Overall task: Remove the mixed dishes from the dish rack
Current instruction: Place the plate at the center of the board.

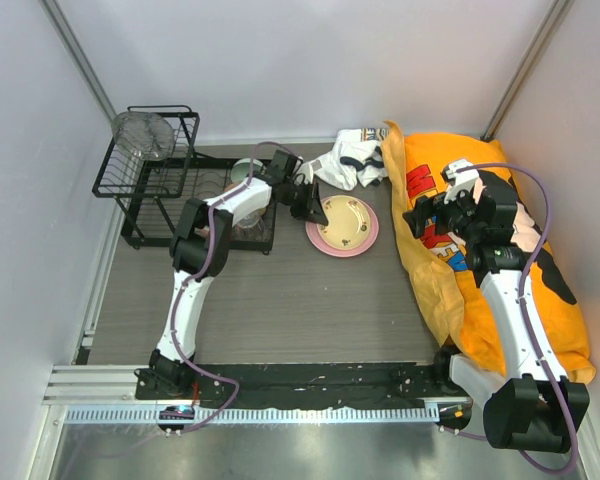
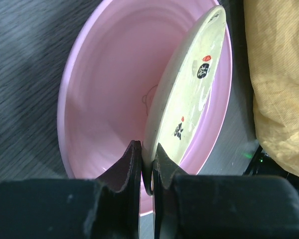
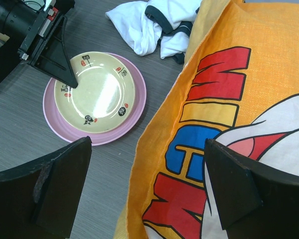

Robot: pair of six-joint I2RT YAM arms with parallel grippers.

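The tan dish (image 1: 346, 220) lies tilted over the flat pink plate, within the plate's rim. If my left gripper opened now, the dish would end up inside that plate.
The large pink plate (image 1: 320, 243) lies flat on the table right of the dish rack (image 1: 130, 205). The smaller tan shallow dish (image 1: 346, 220) sits in it. My left gripper (image 1: 315, 208) is shut on the tan dish's near-left rim. In the left wrist view both fingers pinch that rim (image 2: 148, 164), with the tan dish (image 2: 189, 89) over the pink plate (image 2: 109, 89). My right gripper (image 1: 427, 215) hangs open over an orange cloth, holding nothing. Its wrist view shows the tan dish (image 3: 97, 92) and pink plate (image 3: 132, 114) to the far left. A mint-green bowl (image 1: 247, 170) sits at the rack's right end.
A clear glass item (image 1: 145, 135) rests in the rack's raised upper basket. A crumpled white cloth (image 1: 352, 160) lies behind the plate. A large orange printed cloth (image 1: 480, 290) covers the table's right side. White walls close in both sides and the back.
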